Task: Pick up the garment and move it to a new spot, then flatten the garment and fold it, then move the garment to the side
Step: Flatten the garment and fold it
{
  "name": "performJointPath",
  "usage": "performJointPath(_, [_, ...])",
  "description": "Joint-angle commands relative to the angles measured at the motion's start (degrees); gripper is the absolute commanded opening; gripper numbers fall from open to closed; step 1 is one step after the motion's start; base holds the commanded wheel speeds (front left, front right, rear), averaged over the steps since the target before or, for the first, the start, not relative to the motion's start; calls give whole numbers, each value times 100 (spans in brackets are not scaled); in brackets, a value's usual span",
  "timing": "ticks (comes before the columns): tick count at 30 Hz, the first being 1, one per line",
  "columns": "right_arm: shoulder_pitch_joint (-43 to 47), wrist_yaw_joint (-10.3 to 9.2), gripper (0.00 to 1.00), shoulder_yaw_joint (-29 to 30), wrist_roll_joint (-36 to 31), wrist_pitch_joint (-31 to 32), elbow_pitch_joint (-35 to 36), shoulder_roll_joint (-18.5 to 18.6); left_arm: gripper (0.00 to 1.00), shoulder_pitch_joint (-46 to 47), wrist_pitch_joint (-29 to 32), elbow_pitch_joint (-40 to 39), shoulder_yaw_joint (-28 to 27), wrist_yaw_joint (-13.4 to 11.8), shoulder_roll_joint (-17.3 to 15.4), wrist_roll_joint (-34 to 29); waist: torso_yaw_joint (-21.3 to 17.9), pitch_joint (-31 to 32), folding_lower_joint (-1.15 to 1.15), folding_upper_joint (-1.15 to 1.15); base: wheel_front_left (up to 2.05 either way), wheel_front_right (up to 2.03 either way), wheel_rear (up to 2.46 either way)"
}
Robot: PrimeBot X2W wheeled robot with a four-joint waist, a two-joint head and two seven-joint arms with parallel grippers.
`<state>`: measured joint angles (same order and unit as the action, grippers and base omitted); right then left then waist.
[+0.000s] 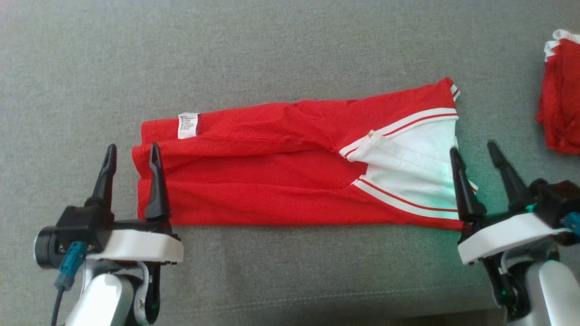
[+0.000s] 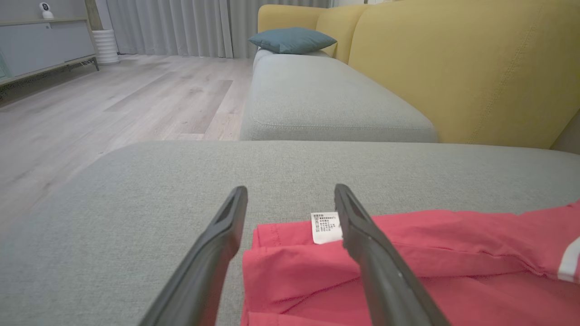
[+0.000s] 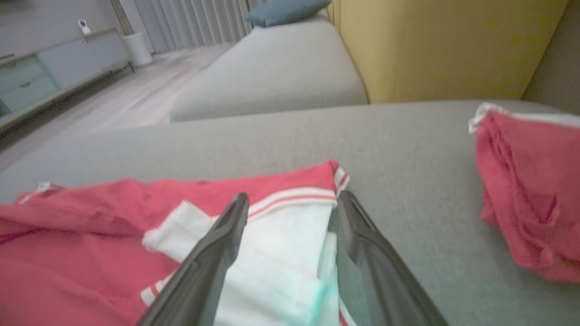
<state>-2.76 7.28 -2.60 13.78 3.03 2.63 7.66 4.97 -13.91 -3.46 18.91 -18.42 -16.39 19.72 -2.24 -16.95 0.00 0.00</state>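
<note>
The long red band (image 1: 261,168) needs to be folded in half, so my right gripper should next grab the garment by its white collar end (image 1: 427,152).
The garment (image 1: 272,176) is red with a white collar part and striped trim, folded into a long band across the grey cushion (image 1: 290,50). A white care label (image 1: 187,125) shows near its left end. My left gripper (image 1: 132,153) stands open at the band's left end, one finger over the red cloth, the other over bare cushion. In the left wrist view the garment (image 2: 408,280) lies under the right finger (image 2: 362,235). My right gripper (image 1: 473,150) is open at the right end, straddling the white edge (image 3: 290,253). Neither holds anything.
A second red garment (image 1: 559,104) with white trim lies crumpled at the right edge of the cushion, also in the right wrist view (image 3: 530,199). Beyond are a yellow sofa back (image 2: 466,68), a blue pillow (image 2: 292,40) and wooden floor (image 2: 90,104).
</note>
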Motion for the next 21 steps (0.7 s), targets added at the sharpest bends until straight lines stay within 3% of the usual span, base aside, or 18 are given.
performJointPath(1, [-37,21,100,-75,31,39,100,62,100,209,-3,-197,-177,-5,-132,-47,12,-48,0,0,0,0,0])
performJointPath(8, [-494,21,100,-111,99,229,-821,175,100,463,-19,-232,-103,23,-91,-113,91,-372,0,0,0,0,0])
performJointPath(14, [-766,21,100,-377,384,939,-1325,250,100,623,-49,-173,-54,63,-15,-132,171,-527,0,0,0,0,0])
performJointPath(16, [-784,21,27,-488,559,1242,-1357,314,100,652,-59,-142,-59,70,9,-128,187,-535,0,0,0,0,0])
performJointPath(17, [-787,21,0,-521,670,1368,-1332,334,100,661,-65,-129,-64,74,19,-126,192,-533,0,0,0,0,0])
performJointPath(21, [-796,21,0,-596,985,1662,-1039,498,100,660,-81,-99,-94,75,50,-127,190,-486,0,0,0,0,0])
